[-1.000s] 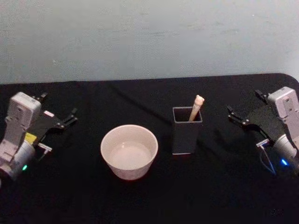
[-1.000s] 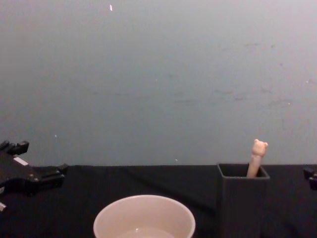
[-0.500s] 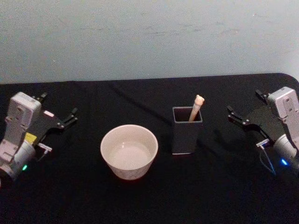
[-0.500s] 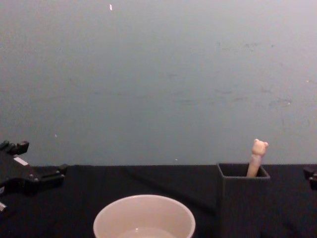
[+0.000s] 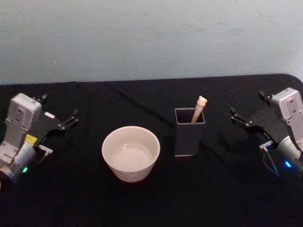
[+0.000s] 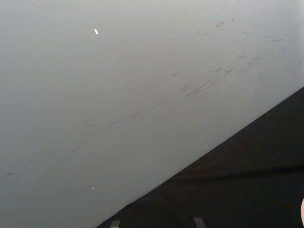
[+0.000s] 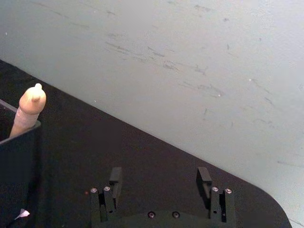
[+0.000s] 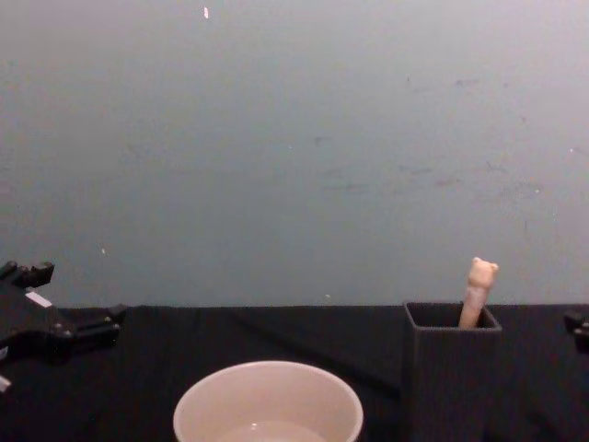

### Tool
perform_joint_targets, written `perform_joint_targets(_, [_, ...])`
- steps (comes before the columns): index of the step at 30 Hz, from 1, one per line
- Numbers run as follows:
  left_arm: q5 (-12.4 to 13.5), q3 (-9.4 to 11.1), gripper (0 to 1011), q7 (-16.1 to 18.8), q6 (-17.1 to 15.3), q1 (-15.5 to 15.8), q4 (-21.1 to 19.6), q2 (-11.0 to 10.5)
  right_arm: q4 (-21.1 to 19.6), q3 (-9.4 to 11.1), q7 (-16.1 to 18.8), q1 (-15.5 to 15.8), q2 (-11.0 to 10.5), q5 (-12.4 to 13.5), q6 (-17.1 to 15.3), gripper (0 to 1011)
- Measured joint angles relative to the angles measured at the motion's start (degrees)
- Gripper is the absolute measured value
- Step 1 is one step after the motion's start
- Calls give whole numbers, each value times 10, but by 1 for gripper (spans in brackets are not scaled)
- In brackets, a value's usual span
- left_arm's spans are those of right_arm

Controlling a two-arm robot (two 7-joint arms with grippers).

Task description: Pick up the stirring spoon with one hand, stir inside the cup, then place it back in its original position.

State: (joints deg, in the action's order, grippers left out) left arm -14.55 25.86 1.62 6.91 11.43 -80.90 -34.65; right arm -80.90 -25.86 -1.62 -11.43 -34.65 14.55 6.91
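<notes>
The dark holder (image 8: pixel 453 373) is around the lower part of the stirring spoon, so my right gripper next needs to grab the spoon's cream handle below the bear head to pick the spoon up.
The stirring spoon (image 5: pixel 200 108) stands in the dark square-mouthed holder (image 5: pixel 189 138) right of centre, with only its cream handle and bear head (image 8: pixel 479 274) showing above the mouth. The wide cream cup (image 5: pixel 131 164) sits left of the holder, a small gap between them. My left gripper (image 5: pixel 59 108) rests open at the table's left, well clear of the cup. My right gripper (image 5: pixel 247 104) rests open at the right, a short way from the holder. In the right wrist view its fingers (image 7: pixel 115 176) are spread, with the spoon (image 7: pixel 28 111) and holder (image 7: pixel 19 156) off to one side.
A black cloth (image 5: pixel 151 203) covers the table, and a pale grey-green wall (image 8: pixel 294 138) stands behind it. There is open cloth in front of the cup and between each gripper and the middle objects.
</notes>
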Motion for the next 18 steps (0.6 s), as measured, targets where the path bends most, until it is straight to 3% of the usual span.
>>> perform_joint_targets(18, [0,0,1001,0,0,0,0,0,0,0,0,0,0,0,0,1000])
